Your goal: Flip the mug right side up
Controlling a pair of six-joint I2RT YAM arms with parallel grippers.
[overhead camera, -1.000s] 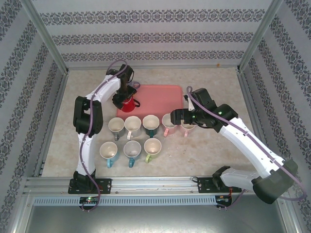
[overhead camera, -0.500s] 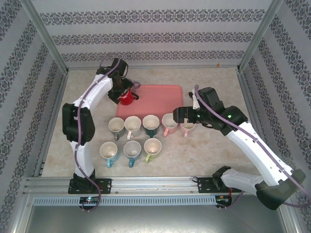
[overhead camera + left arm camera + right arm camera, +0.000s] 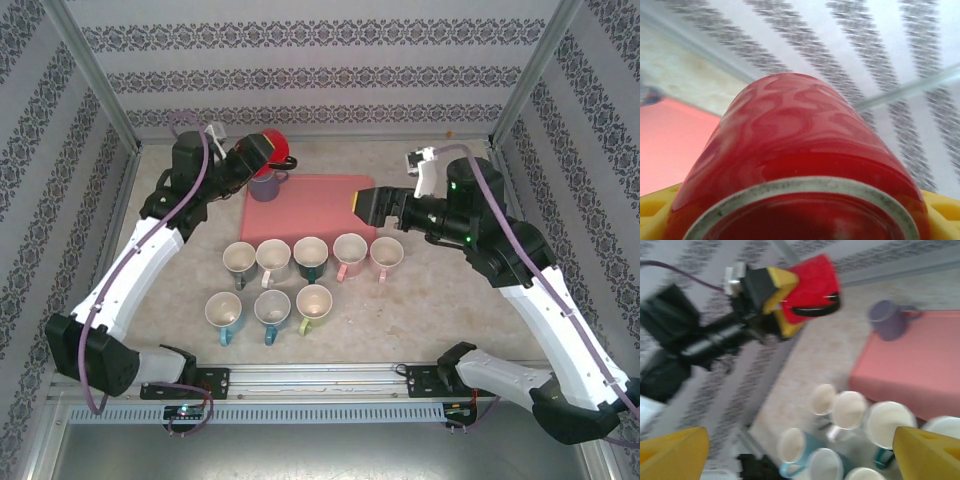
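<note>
My right gripper grips the red mug by its black handle (image 3: 288, 163) (image 3: 823, 310) next, which leaves the mug's rim and base free for setting it right side up.
A red mug (image 3: 280, 143) with a swirl pattern hangs in the air over the table's back left, lying tilted on its side. My left gripper (image 3: 268, 150) is shut on it, yellow fingers (image 3: 652, 212) on either flank. In the left wrist view the mug (image 3: 795, 135) has a pale ringed end toward the camera. The right wrist view shows the mug (image 3: 812, 280) and its black handle high in the middle. My right gripper (image 3: 366, 205) stands open above the right end of the tray, yellow fingertips (image 3: 675, 452) wide apart and nothing between them.
A pink tray (image 3: 320, 200) lies at the back centre, with a purple mug (image 3: 265, 186) at its left end. Several upright mugs (image 3: 310, 255) stand in two rows in front of the tray. Patterned walls and metal posts enclose the table.
My left arm has lifted the red mug off the tray and swung it up and back, uncovering the purple mug. My right arm has risen away from the mug row toward the tray's right end.
</note>
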